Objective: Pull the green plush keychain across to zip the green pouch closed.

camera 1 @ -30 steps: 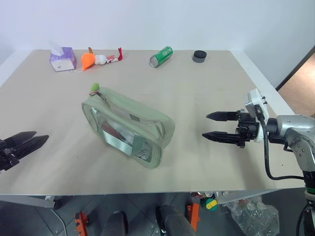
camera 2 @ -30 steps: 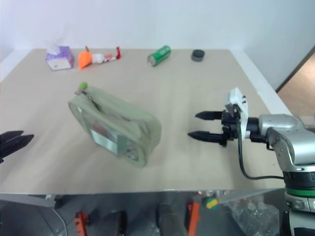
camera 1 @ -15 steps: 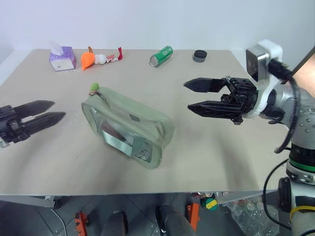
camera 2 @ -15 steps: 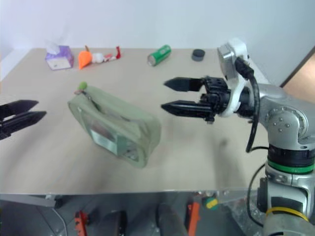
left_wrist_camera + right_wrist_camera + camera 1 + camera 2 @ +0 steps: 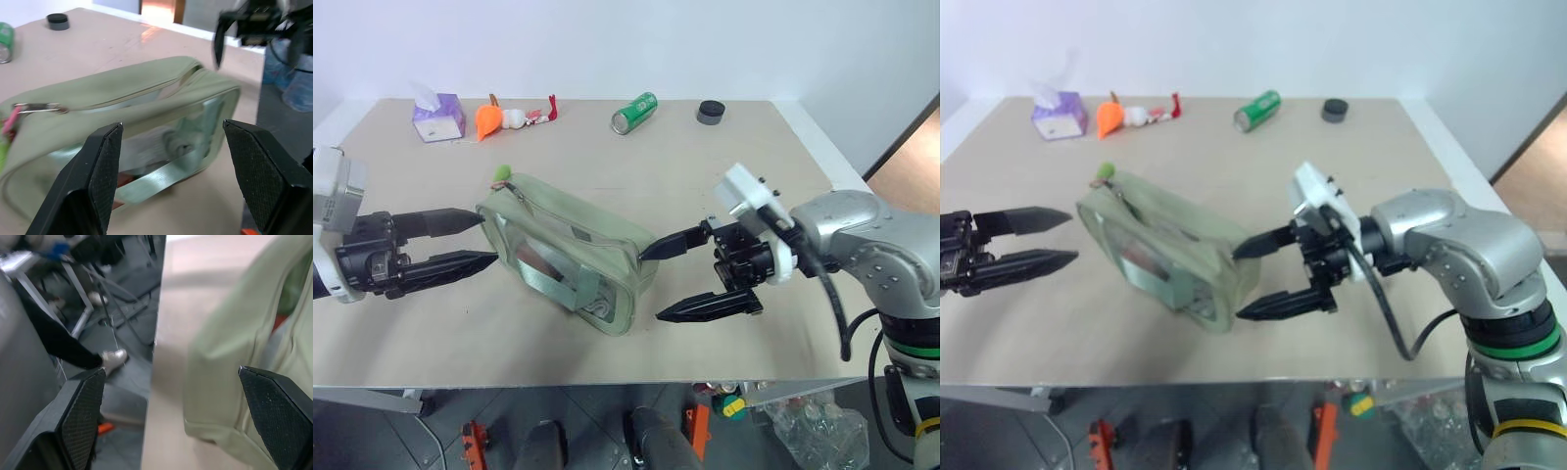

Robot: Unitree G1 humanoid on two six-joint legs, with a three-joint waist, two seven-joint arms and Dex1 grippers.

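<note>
I should next use my right gripper to grab the pouch by its fabric edge (image 5: 640, 257) beside the zipper's end, keeping it steady while the keychain (image 5: 499, 174) zips the pouch closed.
The green pouch (image 5: 570, 250) lies slantwise on the middle of the table, with its clear side panel facing me. The green plush keychain (image 5: 499, 174) sits at its far left end, by the zipper pull (image 5: 36, 106). My left gripper (image 5: 489, 237) is open, level with the table, its fingertips just short of the pouch's left end. The right gripper (image 5: 650, 286) is open at the pouch's near right end, upper fingertip by the top corner and lower one in front of it. I cannot tell whether it touches the fabric. The right wrist view looks past the pouch's end (image 5: 234, 357) and over the table's front edge.
Along the far edge stand a purple tissue box (image 5: 437, 116), an orange toy (image 5: 488, 119) with small white and red pieces (image 5: 530, 116), a green can (image 5: 634, 112) on its side and a black round lid (image 5: 710, 111). The table's front edge (image 5: 607, 377) runs close below the pouch.
Both grippers have closed in on the pouch. The left came in from the left edge to its left end. The right swung left and down to its right end. The pouch has not moved.
</note>
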